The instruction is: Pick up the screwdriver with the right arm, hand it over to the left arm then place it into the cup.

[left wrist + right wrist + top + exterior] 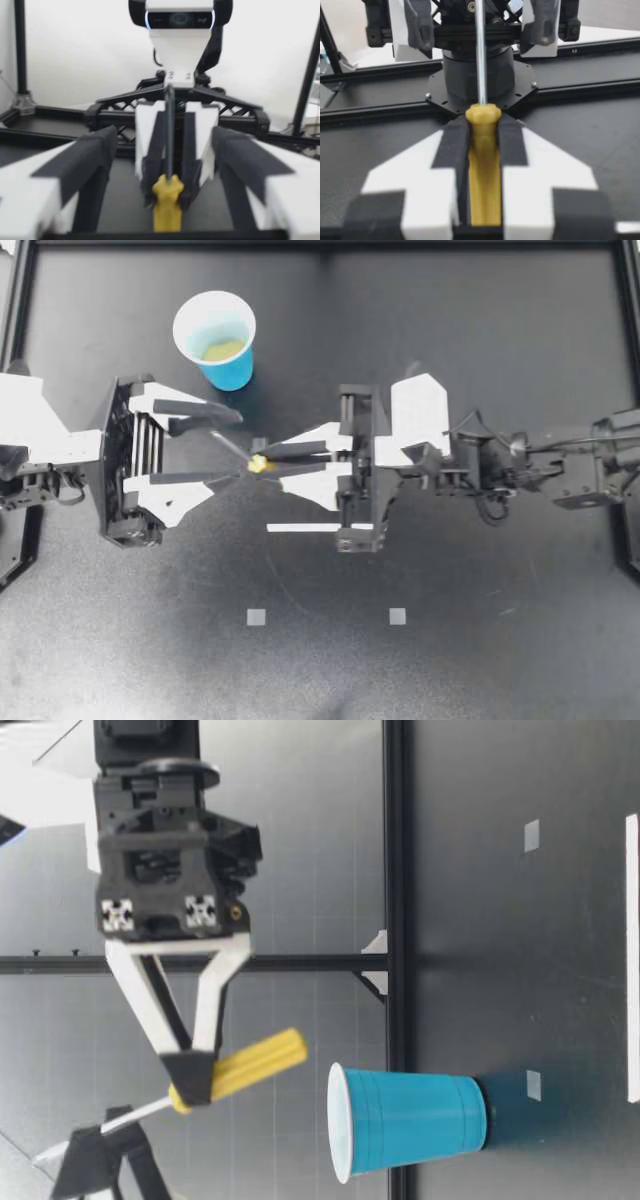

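The yellow handle needs to go into the blue cup [217,338], so my left gripper needs to grab the screwdriver by its thin metal shaft [228,444] next.
My right gripper [262,462] is shut on the yellow handle of the screwdriver [257,465], held in the air over the table's middle. The thin metal shaft [228,444] points toward my left gripper [236,448], which is open, one finger on each side of the shaft and neither touching it. In the left wrist view the shaft [169,125] stands between the wide fingers [87,162]. In the right wrist view the handle [484,170] is clamped between the pads. The blue cup [217,338] stands upright at the back, behind my left gripper. In the low view the handle [255,1063] hangs above the cup [410,1122].
Two small grey squares [256,617] [397,616] are stuck on the dark table toward the front. A white strip [305,528] lies under my right gripper. Black frame rails [320,246] run round the table's edge.
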